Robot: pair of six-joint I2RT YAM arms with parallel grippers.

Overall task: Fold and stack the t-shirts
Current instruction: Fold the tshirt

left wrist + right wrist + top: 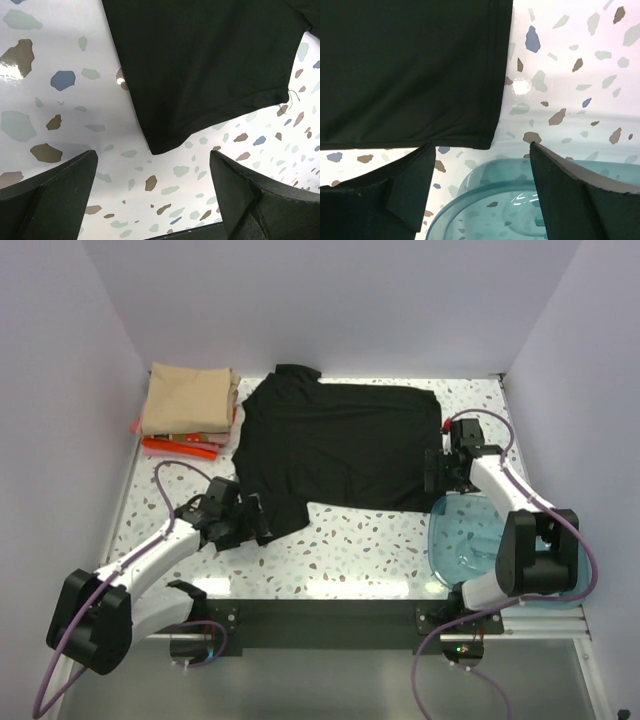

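Observation:
My left gripper will next grab the near sleeve corner of the black t-shirt. Then it should fold that side of the t-shirt over the t-shirt's body.
The black t-shirt lies spread flat across the middle of the table. A folded tan-beige t-shirt sits on a folded red-orange one at the back left. My left gripper is open just before the black shirt's near-left sleeve corner, touching nothing. My right gripper is open at the shirt's near-right hem corner, holding nothing. Its view shows the hem between and above the fingers.
A translucent teal bowl stands at the near right, right below the right gripper, also in the right wrist view. White walls close the table at the back and both sides. A black rail runs along the near edge.

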